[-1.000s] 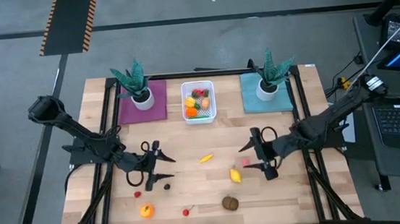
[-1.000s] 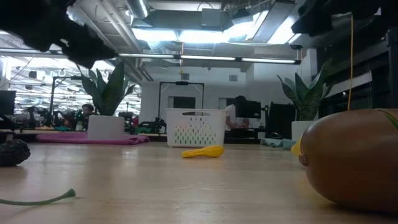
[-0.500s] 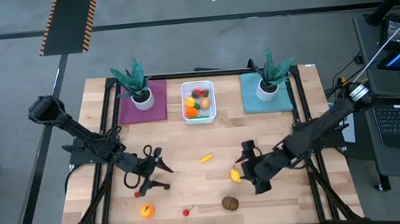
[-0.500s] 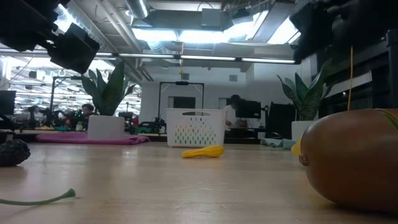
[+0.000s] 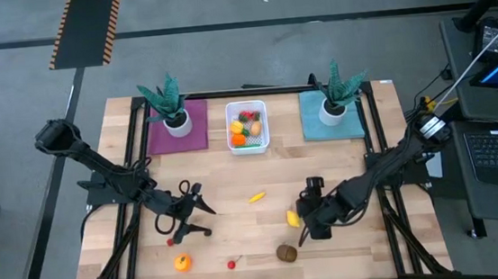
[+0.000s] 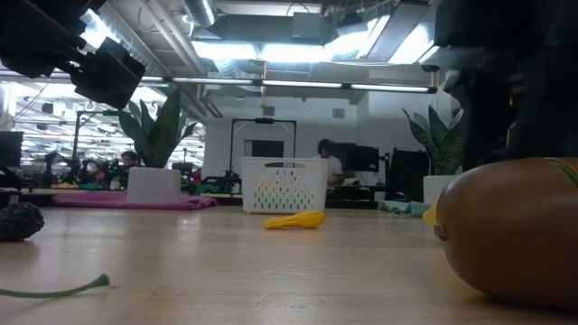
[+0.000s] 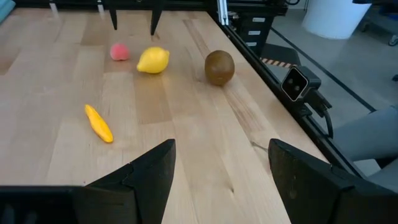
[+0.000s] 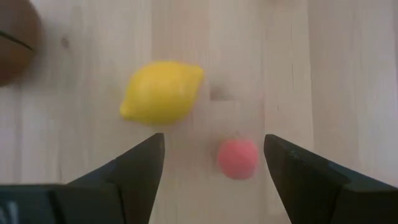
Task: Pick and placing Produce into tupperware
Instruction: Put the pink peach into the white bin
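The small pink fruit will go into the white tupperware (image 5: 247, 126), so the robot's right gripper will next hold the fruit by its round sides.
The white tupperware (image 5: 247, 126) stands at the table's far middle with several pieces of produce inside. Loose on the wood lie a yellow lemon (image 8: 161, 92), a small pink fruit (image 8: 238, 158), a brown kiwi (image 5: 286, 253), a banana (image 5: 256, 196), an orange (image 5: 181, 263) and a cherry (image 5: 232, 264). My right gripper (image 8: 214, 168) hangs open, pointing steeply down just above the lemon and the pink fruit. It shows at the lemon's right in the high view (image 5: 303, 223). My left gripper (image 5: 203, 214) hovers open at mid-left, nothing between its fingers (image 7: 152, 171).
Two teal spiky plants in white pots stand on a purple mat (image 5: 176, 132) and a teal mat (image 5: 330, 119) beside the tub. A small red fruit (image 5: 170, 242) lies near my left gripper. Black frame rails (image 5: 392, 226) run along the table's sides.
My right gripper has come toward the table's near edge and leftward, sinking and tipping steeply downward until it stands over the lemon and the pink fruit. My left gripper has turned a little in place. Nothing on the table has moved.
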{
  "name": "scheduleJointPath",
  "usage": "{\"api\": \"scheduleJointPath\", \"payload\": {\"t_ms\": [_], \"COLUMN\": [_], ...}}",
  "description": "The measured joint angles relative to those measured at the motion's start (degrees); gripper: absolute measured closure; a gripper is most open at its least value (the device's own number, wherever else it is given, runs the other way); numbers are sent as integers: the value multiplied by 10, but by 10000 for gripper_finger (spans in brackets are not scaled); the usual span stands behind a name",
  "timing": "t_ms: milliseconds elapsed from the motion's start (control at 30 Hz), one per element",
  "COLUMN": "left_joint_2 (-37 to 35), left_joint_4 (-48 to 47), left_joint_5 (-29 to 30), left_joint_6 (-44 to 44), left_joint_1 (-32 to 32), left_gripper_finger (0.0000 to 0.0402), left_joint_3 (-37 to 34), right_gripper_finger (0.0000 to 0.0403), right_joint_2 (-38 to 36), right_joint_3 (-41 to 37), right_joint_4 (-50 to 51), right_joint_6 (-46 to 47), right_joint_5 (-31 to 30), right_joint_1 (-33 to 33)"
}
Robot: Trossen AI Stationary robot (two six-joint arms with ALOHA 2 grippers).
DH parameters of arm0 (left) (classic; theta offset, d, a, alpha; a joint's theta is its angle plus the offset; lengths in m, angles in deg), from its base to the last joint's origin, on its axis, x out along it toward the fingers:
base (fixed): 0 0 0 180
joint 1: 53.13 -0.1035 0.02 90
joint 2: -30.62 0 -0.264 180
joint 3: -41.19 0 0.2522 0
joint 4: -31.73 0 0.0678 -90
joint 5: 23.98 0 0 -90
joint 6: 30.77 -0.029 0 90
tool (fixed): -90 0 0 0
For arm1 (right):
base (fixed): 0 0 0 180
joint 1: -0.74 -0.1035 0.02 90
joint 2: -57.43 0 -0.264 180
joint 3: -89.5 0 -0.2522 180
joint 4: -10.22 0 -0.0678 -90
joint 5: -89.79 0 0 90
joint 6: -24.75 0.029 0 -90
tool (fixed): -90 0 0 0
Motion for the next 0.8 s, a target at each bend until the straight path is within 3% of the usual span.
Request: {"api": "scheduleJointPath", "payload": {"t_ms": [267, 800], "left_joint_2": [0, 0], "left_joint_4": [0, 0], "left_joint_5": [0, 1], "left_joint_6": [0, 0], "left_joint_1": [0, 0], "left_gripper_finger": [154, 154], "left_joint_3": [0, 0], "right_gripper_finger": [125, 125], "right_joint_2": [22, 78], "right_joint_3": [0, 0], "right_joint_4": [45, 21], "right_joint_6": [140, 160], "right_joint_5": [0, 0], "right_joint_1": [12, 12]}}
